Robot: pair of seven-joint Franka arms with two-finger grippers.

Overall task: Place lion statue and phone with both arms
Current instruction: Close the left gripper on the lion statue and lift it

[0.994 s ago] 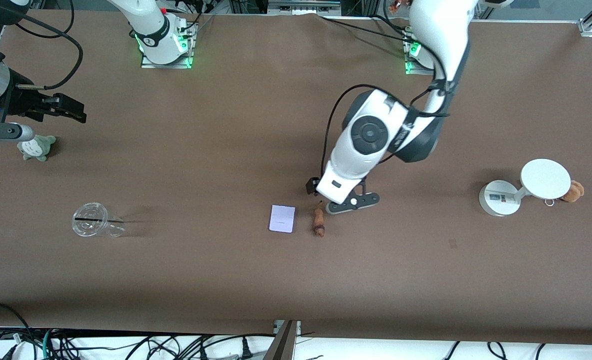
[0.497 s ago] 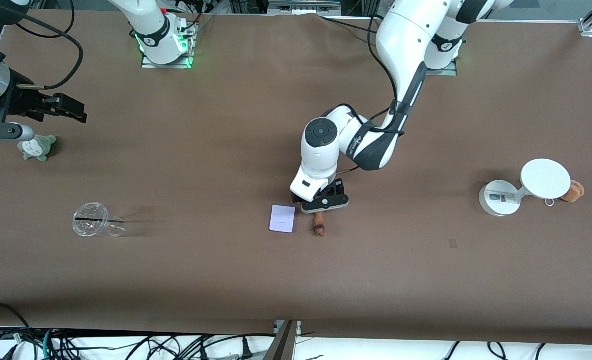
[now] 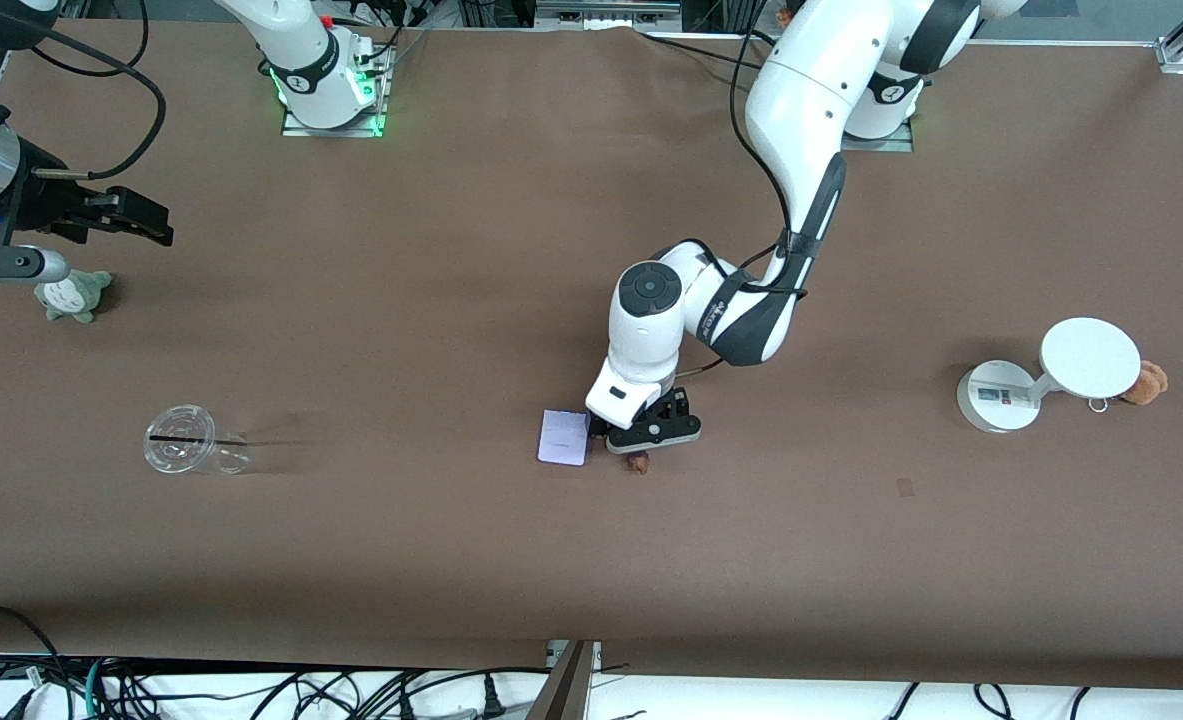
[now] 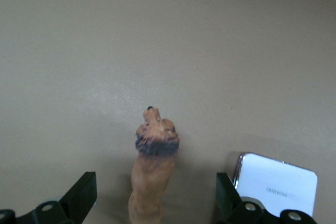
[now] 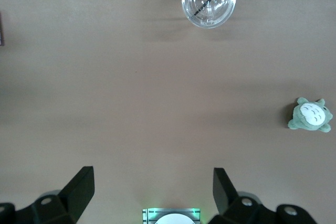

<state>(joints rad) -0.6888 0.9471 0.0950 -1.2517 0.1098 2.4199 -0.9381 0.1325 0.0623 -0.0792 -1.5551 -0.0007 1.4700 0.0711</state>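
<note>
The mane lies beyond both fingers, so closing now would miss the lion statue's mane [image 4: 157, 146]. My left gripper moves toward the mane, before it closes.
The lion statue [image 3: 638, 461] lies on the brown table beside the phone [image 3: 563, 438], on the side toward the left arm's end. My left gripper [image 3: 643, 437] is low over the lion and hides most of it. In the left wrist view the lion [image 4: 155, 171] lies between the open fingers [image 4: 84, 195], which stand apart from it, and the phone [image 4: 275, 184] lies just outside one finger. My right gripper [image 3: 154, 222] waits open and empty in the air at the right arm's end of the table; it also shows in the right wrist view [image 5: 152, 190].
A clear plastic cup [image 3: 186, 440] and a grey-green plush toy [image 3: 73, 295] sit toward the right arm's end. A white round stand [image 3: 1041, 375] with a brown plush bear [image 3: 1148, 381] beside it sits toward the left arm's end.
My left gripper has moved from beside the lion toward the phone and down, and now straddles the lion. The right arm has not moved.
</note>
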